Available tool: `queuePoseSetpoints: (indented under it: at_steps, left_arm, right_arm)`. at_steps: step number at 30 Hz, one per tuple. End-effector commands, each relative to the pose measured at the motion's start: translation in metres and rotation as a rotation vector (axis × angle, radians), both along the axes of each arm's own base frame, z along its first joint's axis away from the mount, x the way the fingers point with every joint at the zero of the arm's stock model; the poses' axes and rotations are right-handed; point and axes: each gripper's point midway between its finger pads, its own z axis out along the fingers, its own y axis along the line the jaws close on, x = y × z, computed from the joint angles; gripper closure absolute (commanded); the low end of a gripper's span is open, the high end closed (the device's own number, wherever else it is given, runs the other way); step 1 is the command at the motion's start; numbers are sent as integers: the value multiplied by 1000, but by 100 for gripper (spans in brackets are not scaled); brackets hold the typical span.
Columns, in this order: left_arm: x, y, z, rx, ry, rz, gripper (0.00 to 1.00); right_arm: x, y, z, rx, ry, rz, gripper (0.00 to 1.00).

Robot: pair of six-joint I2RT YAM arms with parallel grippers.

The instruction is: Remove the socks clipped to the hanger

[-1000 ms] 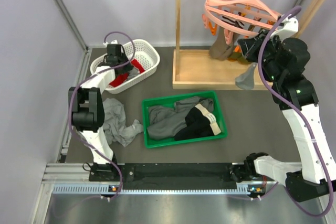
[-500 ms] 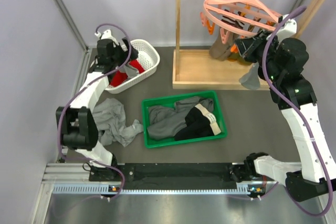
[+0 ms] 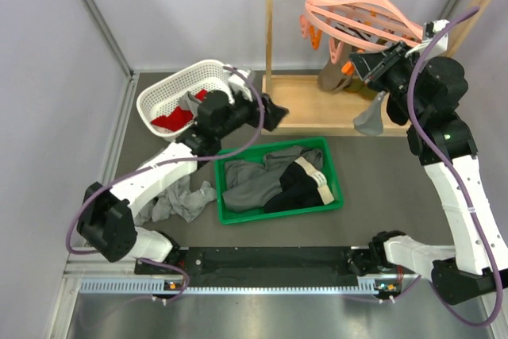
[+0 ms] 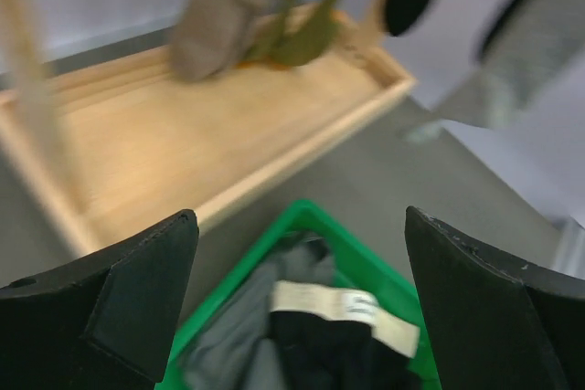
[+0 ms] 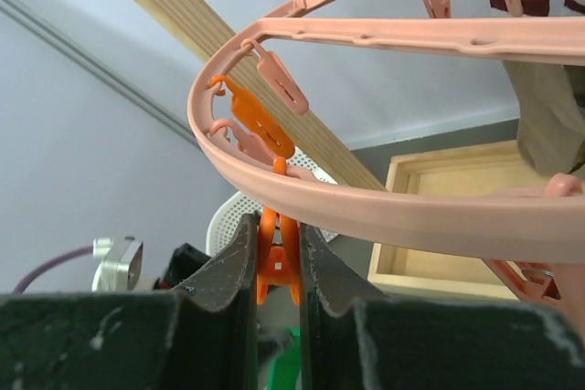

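My left gripper will pinch the grey sock by its loose hanging end (image 3: 369, 121). This will leave the sock's clipped end free to remove from the hanger (image 3: 357, 20).
The pink hanger (image 3: 357, 20) hangs from the wooden rack, tilted. Under it hang a tan sock (image 3: 329, 77) and a grey sock (image 3: 369, 117). My right gripper (image 3: 362, 64) is up at the hanger's rim, shut on an orange clip (image 5: 277, 253) that dangles below the pink ring (image 5: 366, 207). My left gripper (image 3: 274, 110) is open and holds nothing, stretched out between the white basket and the rack base. Its view is blurred: the tan sock (image 4: 215, 15), an olive sock (image 4: 311, 29) and the grey sock (image 4: 512, 70) hang ahead of it.
A white basket (image 3: 230, 85) at the back left holds red socks (image 3: 168, 121) and a grey one. A green bin (image 3: 333, 172) with grey and black garments sits mid-table. A grey cloth (image 3: 178, 200) lies to its left. The wooden rack's tray (image 3: 305, 109) stands behind the bin.
My left gripper opened at the white basket, then the arm swung right toward the rack. The right gripper kept its grip and edged up and left with the hanger.
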Motion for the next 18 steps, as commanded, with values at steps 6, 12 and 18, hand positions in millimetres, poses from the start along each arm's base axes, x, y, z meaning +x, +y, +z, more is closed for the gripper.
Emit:
queuePoseSetpoints:
  at_steps: [6,12,18]
  left_arm:
    - [-49,-122,24,-66,-172,-244,1]
    - [-65,-186,13,-74,-180,-327,1]
    - [-54,-228,-5,0,-189,-304,1]
  right_arm:
    - [-16,15,19,58,-43,91,100]
    - [-18,20,17,77,-34,116,100]
    - [-20,20,18,87,-38,118,100]
